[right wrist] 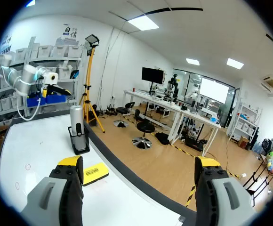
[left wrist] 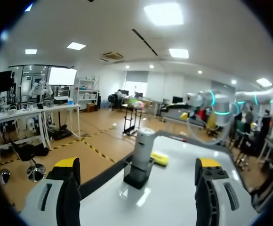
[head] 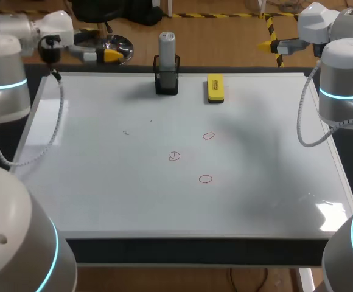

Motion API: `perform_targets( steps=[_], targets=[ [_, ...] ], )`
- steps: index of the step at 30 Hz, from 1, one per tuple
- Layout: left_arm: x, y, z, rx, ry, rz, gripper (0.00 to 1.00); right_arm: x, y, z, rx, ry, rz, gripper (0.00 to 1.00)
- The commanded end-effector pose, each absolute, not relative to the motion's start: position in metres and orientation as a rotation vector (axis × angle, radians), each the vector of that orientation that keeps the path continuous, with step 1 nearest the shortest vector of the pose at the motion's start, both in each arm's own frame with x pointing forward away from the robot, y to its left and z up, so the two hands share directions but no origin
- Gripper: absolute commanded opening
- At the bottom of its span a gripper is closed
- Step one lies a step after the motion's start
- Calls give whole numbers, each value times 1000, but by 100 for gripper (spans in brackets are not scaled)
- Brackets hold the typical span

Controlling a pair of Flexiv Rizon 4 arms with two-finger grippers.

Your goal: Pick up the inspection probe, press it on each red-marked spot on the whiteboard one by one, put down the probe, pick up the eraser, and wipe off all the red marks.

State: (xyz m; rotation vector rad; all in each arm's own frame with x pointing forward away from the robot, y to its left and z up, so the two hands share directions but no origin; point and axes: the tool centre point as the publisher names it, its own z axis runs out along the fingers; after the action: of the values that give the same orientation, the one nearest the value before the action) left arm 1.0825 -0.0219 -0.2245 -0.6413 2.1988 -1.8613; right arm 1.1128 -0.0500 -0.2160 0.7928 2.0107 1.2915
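The inspection probe has to press the red-marked spots with its lower end, which should stay free. I should next grab the probe with my left gripper by its grey body [head: 167, 53] [left wrist: 143, 147].
The grey inspection probe [head: 167, 48] stands upright in a black holder [head: 167, 82] at the whiteboard's far edge. A yellow eraser [head: 215, 88] lies just right of it. Three red circles [head: 209, 136] [head: 174, 156] [head: 206, 179] are drawn near the board's middle. My left gripper [head: 106, 55] hovers open past the far left corner, facing the probe [left wrist: 141, 150] and eraser [left wrist: 159, 158] from a distance. My right gripper [head: 268, 44] hangs open beyond the far right corner; in its wrist view [right wrist: 139, 162] the probe [right wrist: 76, 125] and eraser [right wrist: 94, 173] lie off to one side. Neither gripper holds anything.
The whiteboard [head: 255, 194] covers nearly the whole table, with a faint small scribble [head: 126, 132] left of centre. Grey cables [head: 55, 131] [head: 310, 137] hang from both arms over the board's side edges. My arms' large links fill the near corners.
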Motion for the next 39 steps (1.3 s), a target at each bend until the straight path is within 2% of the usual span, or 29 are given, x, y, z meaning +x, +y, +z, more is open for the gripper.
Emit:
perform_targets(
  steps=[1, 19, 39],
  targets=[
    [1100, -37, -239, -503, 2228, -2005, 100, 1113, -50, -216, 793, 2012, 1291, 100],
    [1135, -113, -265, -257, 2295, -2125, 100, 1113, -50, -216, 793, 2012, 1291, 100],
    [1142, -172, -288, -233, 2277, -2231, 100, 1113, -50, -216, 793, 2012, 1291, 100]
  ],
)
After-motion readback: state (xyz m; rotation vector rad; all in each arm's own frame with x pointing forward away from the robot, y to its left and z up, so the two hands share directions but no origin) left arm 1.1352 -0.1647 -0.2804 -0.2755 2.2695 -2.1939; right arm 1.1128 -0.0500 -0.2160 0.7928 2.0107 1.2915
